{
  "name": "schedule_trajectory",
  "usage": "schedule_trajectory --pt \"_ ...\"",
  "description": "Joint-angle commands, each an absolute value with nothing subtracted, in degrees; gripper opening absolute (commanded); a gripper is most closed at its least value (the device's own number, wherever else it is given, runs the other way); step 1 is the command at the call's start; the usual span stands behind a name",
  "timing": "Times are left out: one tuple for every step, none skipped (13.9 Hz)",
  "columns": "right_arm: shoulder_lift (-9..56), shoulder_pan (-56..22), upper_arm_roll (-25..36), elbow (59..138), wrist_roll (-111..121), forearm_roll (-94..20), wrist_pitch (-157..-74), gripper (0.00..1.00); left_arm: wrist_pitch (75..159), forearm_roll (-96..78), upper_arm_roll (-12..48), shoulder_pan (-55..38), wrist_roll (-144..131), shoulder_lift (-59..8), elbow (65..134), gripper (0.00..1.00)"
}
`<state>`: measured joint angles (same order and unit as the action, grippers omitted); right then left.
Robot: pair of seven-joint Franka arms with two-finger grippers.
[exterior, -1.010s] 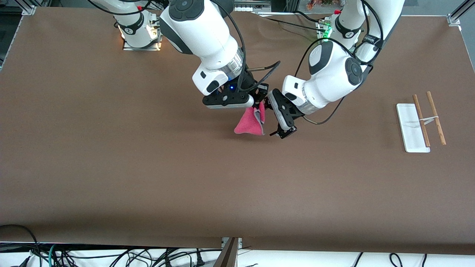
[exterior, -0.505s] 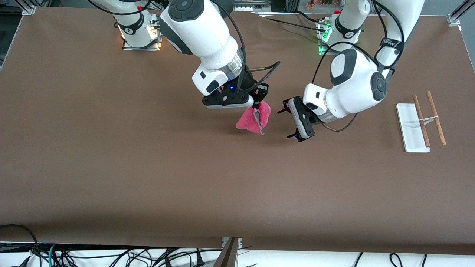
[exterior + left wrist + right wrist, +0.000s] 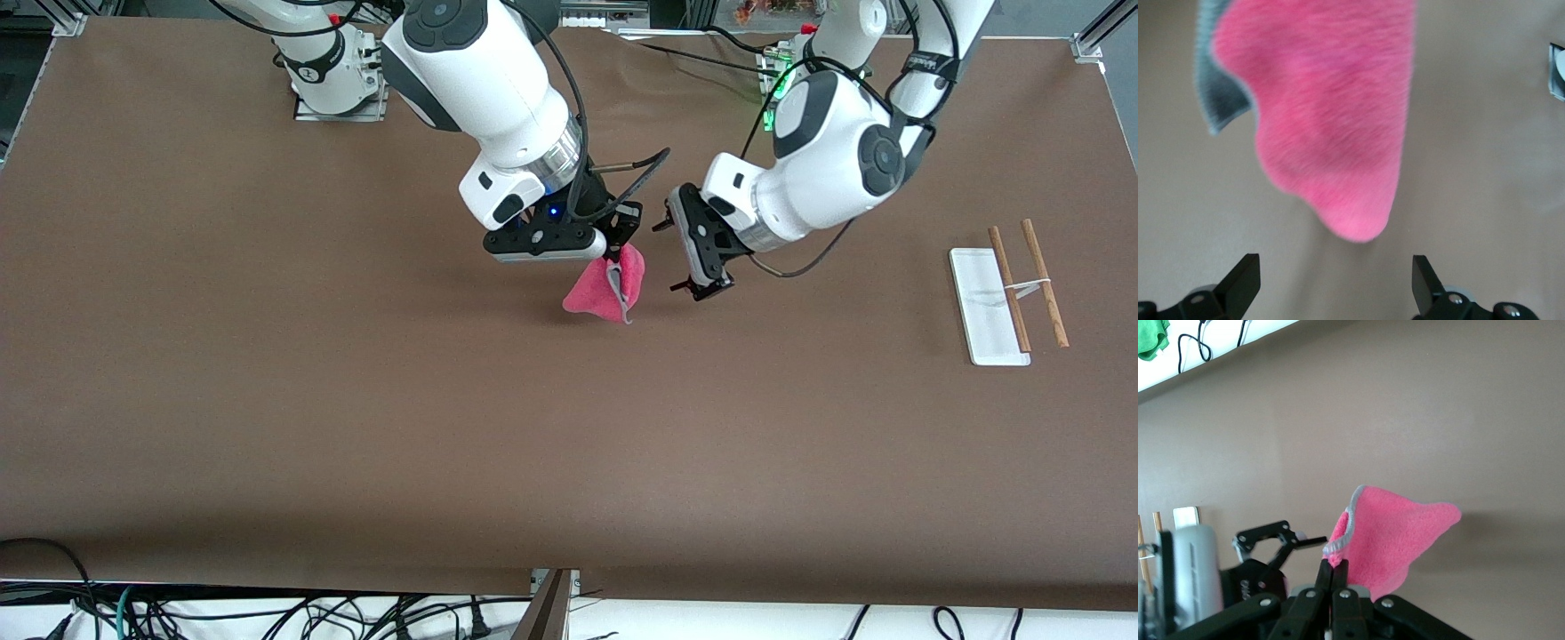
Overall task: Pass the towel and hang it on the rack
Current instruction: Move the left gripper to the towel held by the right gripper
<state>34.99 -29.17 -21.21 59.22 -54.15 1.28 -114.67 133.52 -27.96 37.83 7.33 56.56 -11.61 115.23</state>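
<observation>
My left gripper is going to grab the pink-red towel's loose hanging corner [image 3: 1359,221] next, to hang the towel on the rack.
The pink-red towel [image 3: 597,292] with a grey trim hangs from my right gripper [image 3: 614,259], which is shut on its upper corner above the middle of the table. The right wrist view shows the fingers pinching the trimmed edge of the towel [image 3: 1395,533] at my right gripper [image 3: 1335,565]. My left gripper [image 3: 674,256] is open and empty beside the towel, toward the left arm's end, a small gap away. In the left wrist view the towel [image 3: 1331,113] hangs ahead of my left gripper [image 3: 1335,277], outside its jaws. The rack [image 3: 1013,289] stands at the left arm's end.
The rack's white base [image 3: 982,307] and two brown rods [image 3: 1040,280] are well apart from both arms. My left gripper [image 3: 1275,543] and the rack's base [image 3: 1185,517] also show in the right wrist view. Cables lie along the table's near edge [image 3: 267,613].
My left gripper drew back from the towel toward the left arm's end, then came partway back and shifted toward the bases. The towel stays held in my right gripper and sways slightly.
</observation>
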Motion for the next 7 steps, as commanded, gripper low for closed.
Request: schedule_trajectory --pt "35.1 -29.1 -21.4 58.6 -54.2 0.7 -114.4 0.00 140.3 -30.3 39.7 6.4 55.2 -11.3 118.2 1.00" --pt "35.1 -29.1 -21.4 58.6 -54.1 0.7 -114.4 0.00 142.4 -30.2 39.8 5.0 53.9 -12.5 117.7 1.00" --pt "35.1 -29.1 -21.4 58.6 -54.1 0.7 -114.4 0.00 145.0 -30.2 39.8 3.6 53.0 -13.6 117.4 1.00" --pt "35.0 -29.1 -21.4 58.6 -54.1 0.7 -114.4 0.00 146.9 -30.1 39.8 3.0 52.6 -14.8 117.2 1.00" --pt "35.0 -29.0 -21.4 58.6 -54.1 0.7 -114.4 0.00 148.1 -30.1 39.8 2.9 52.6 -15.5 117.2 1.00" --pt "35.1 -29.0 -21.4 58.6 -54.1 0.7 -114.4 0.00 148.4 -30.1 39.8 2.8 52.5 -15.7 117.2 1.00" --pt "35.1 -29.0 -21.4 58.6 -54.1 0.7 -114.4 0.00 148.4 -30.1 39.8 2.8 52.5 -15.7 117.2 0.99"
